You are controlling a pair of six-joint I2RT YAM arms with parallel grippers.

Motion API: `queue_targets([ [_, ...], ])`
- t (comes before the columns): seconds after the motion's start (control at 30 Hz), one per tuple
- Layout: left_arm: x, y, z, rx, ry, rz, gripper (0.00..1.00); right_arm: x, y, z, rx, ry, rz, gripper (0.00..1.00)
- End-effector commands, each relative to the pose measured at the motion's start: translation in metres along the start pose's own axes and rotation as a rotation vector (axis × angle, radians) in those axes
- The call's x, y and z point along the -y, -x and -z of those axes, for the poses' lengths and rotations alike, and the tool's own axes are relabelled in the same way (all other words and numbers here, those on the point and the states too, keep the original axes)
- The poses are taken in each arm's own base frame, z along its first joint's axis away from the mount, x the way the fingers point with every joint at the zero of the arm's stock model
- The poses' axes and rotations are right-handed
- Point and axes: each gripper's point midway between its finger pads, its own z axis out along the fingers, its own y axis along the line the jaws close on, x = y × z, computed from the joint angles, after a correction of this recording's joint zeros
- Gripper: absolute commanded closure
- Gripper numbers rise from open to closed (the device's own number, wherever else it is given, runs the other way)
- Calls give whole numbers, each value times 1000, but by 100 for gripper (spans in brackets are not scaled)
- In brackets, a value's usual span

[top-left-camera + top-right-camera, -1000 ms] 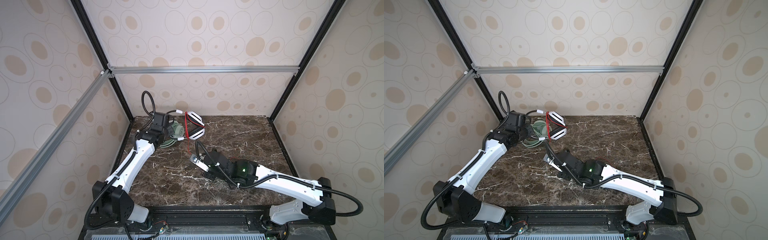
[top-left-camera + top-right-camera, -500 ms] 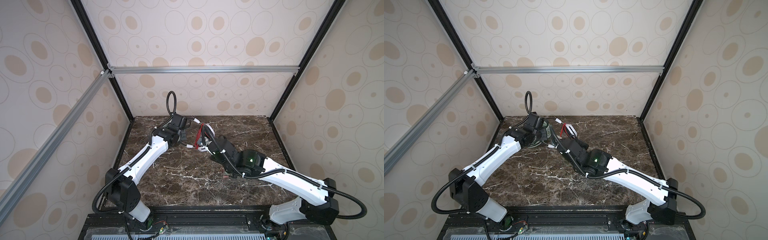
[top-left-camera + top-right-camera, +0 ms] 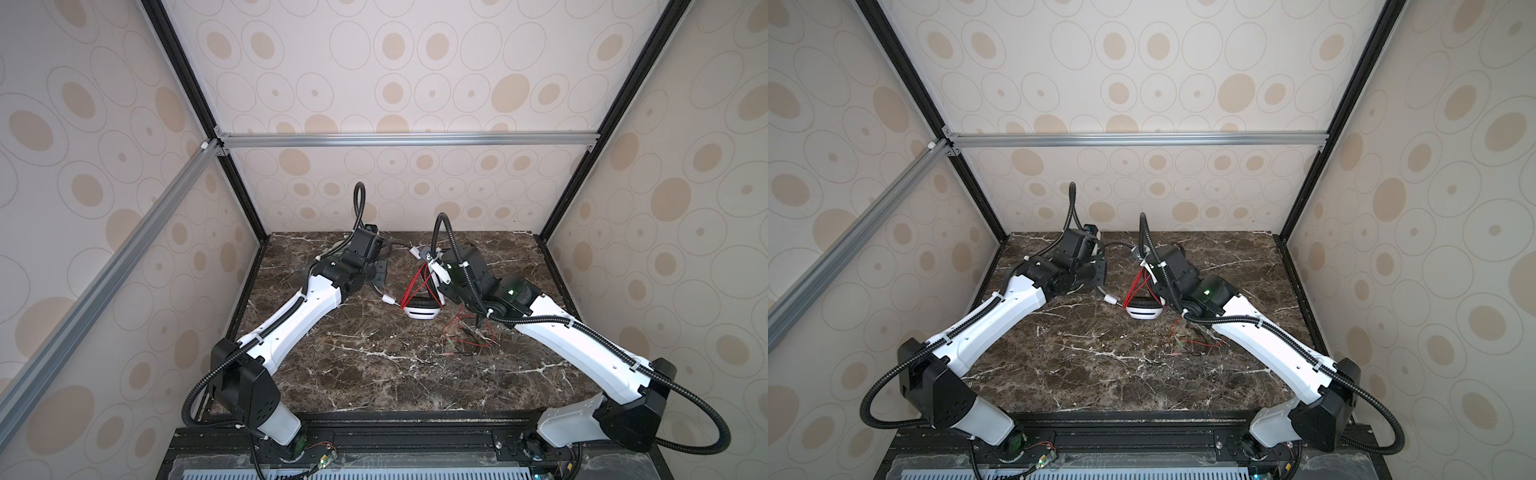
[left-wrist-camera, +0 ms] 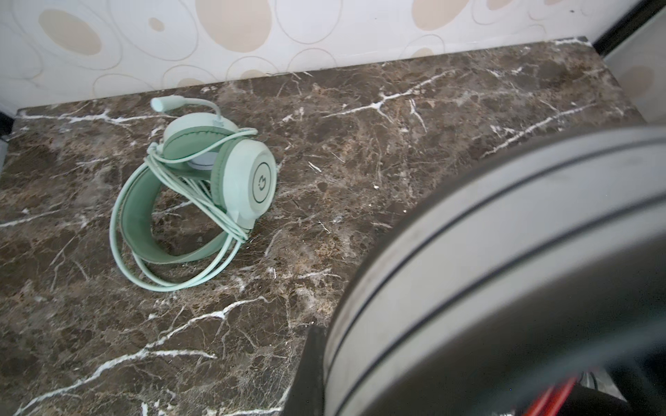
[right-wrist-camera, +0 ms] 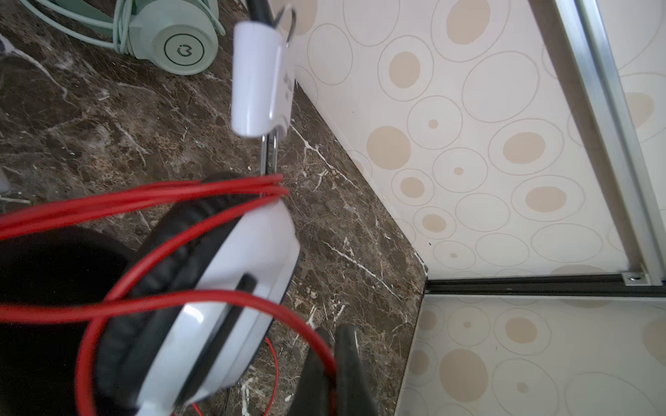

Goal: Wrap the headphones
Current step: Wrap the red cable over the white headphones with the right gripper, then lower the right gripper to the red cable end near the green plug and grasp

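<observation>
I should wrap the red cable (image 5: 144, 201) round the headphones before opening my right gripper. From that gripper's fingers, the piece of cable arches off the headphones' ear cup (image 5: 258, 251).
The white-and-black headphones hang over the middle of the marble table (image 3: 374, 374), their lower ear cup (image 3: 422, 311) (image 3: 1144, 311) well above the surface. My left gripper (image 3: 376, 272) is shut on their black headband; in the left wrist view one dark finger (image 4: 310, 371) shows beside the big blurred headband (image 4: 504, 270). Several turns of red cable (image 3: 415, 286) (image 5: 144, 201) cross the cups. My right gripper (image 5: 333, 333) (image 3: 434, 266) is shut on this cable. The mint-green headphones (image 4: 194, 194) (image 5: 180, 39) lie at the back left, cable wound round them, hidden by my left arm in both top views.
Loose red cable (image 3: 469, 336) (image 3: 1200, 340) trails on the table under my right forearm. Patterned walls close the back and sides, with black corner posts (image 3: 552, 220) and an aluminium bar (image 3: 395, 139) overhead.
My left gripper has moved right from the back left, carrying the white-and-black headphones away from the mint-green pair. My right gripper rose a little, high above the table, to the far side of the white-and-black headphones with the red cable.
</observation>
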Motion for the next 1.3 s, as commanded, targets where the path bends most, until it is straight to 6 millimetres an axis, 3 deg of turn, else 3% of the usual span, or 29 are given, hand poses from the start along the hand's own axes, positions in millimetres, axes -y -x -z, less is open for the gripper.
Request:
queue_targets([
  [0.0, 26, 24, 21, 78, -107, -36, 100, -4, 4, 0, 65, 110, -70, 100],
  [0.17, 34, 27, 30, 104, -139, -47, 100, -2, -3, -14, 100, 237, -175, 100],
  [0.43, 40, 28, 36, 115, -167, -54, 100, -5, -14, -43, 67, 298, -257, 100],
  [0.6, 43, 32, 44, 137, -197, -46, 100, -12, -26, -64, 81, 402, -380, 89],
  [0.77, 40, 36, 49, 158, -211, -18, 100, -25, -39, -80, 113, 531, -498, 54],
  [0.87, 37, 41, 52, 170, -276, 35, 100, -34, -47, -89, 126, 609, -588, 46],
  [1.0, 15, 52, 53, 197, -343, 152, 100, -47, -57, -97, 129, 685, -686, 46],
  [1.2, -48, 67, 56, 258, -285, 322, 100, -69, -69, -107, 113, 743, -801, 48],
  [1.27, -59, 70, 59, 280, -268, 346, 100, -76, -73, -106, 112, 763, -830, 49],
])
